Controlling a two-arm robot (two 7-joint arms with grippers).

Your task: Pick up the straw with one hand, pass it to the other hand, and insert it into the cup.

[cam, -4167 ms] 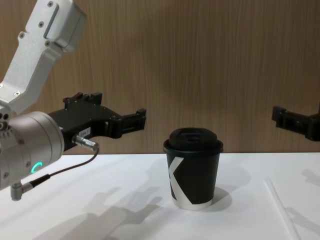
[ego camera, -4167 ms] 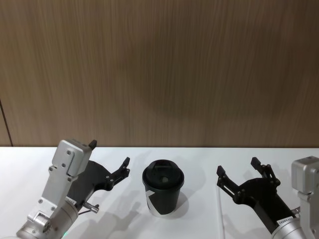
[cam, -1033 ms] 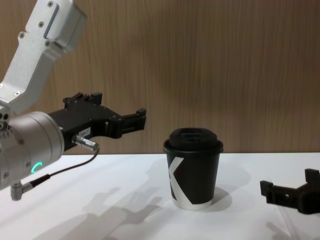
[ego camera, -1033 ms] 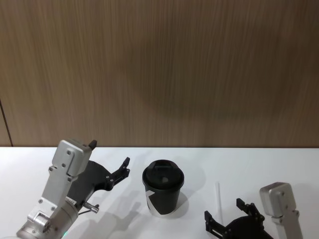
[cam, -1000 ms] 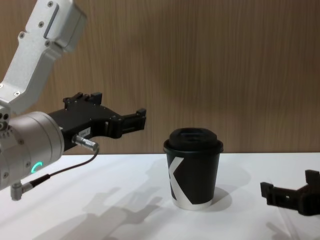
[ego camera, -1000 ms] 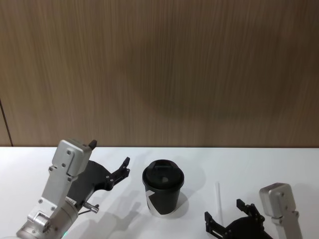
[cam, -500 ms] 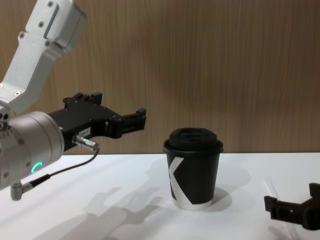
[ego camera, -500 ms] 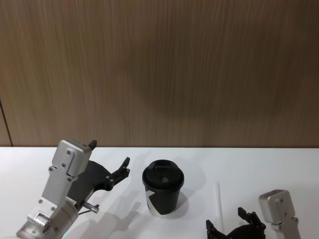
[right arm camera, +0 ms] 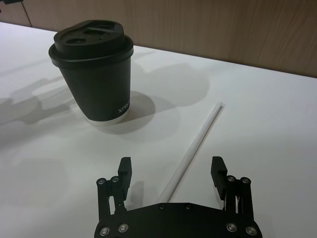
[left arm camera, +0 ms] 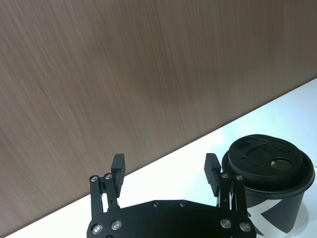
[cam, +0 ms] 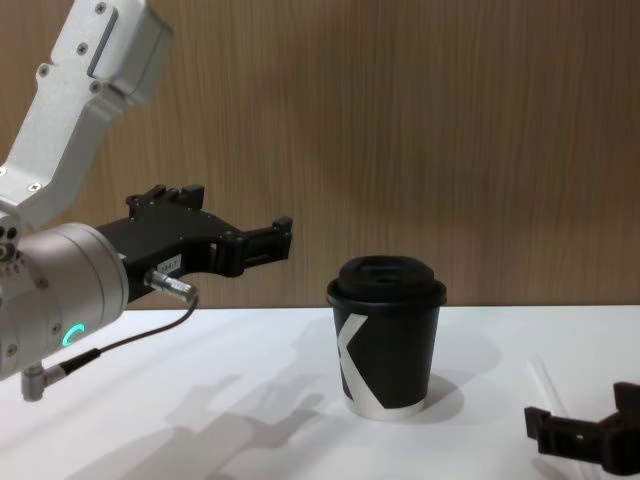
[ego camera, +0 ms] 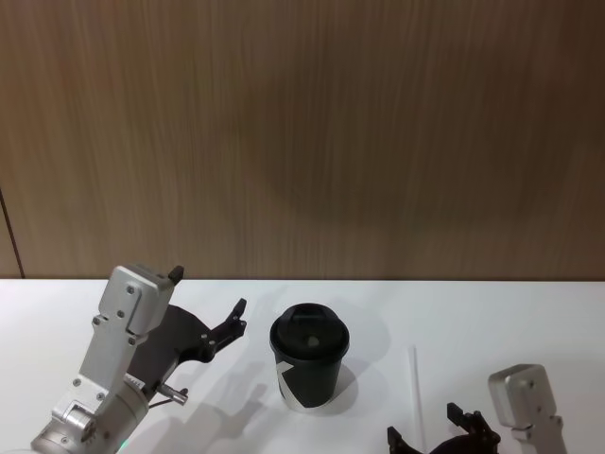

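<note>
I will grab the straw by its near end with my right gripper next. The straw's length [ego camera: 413,378] then stays free for the handover.
The black cup [ego camera: 309,364] with its domed lid stands upright on the white table [ego camera: 492,312]; its white K mark shows in the chest view [cam: 388,335]. To its right the white straw [ego camera: 414,378] lies flat, pointing away from me. My right gripper [right arm camera: 172,166] is open and low over the straw's near end, with the straw [right arm camera: 198,139] running out between its fingers. It sits at the bottom right in the head view [ego camera: 425,430] and chest view [cam: 590,438]. My left gripper [ego camera: 210,291] hovers open left of the cup [left arm camera: 267,163], holding nothing.
A wood-panelled wall [ego camera: 302,132] closes off the back of the table. Bare white tabletop lies in front of the cup and between the two arms.
The right gripper has sunk lower and drawn back toward the table's near edge, over the straw's near end. Cup, straw and left arm have stayed where they were.
</note>
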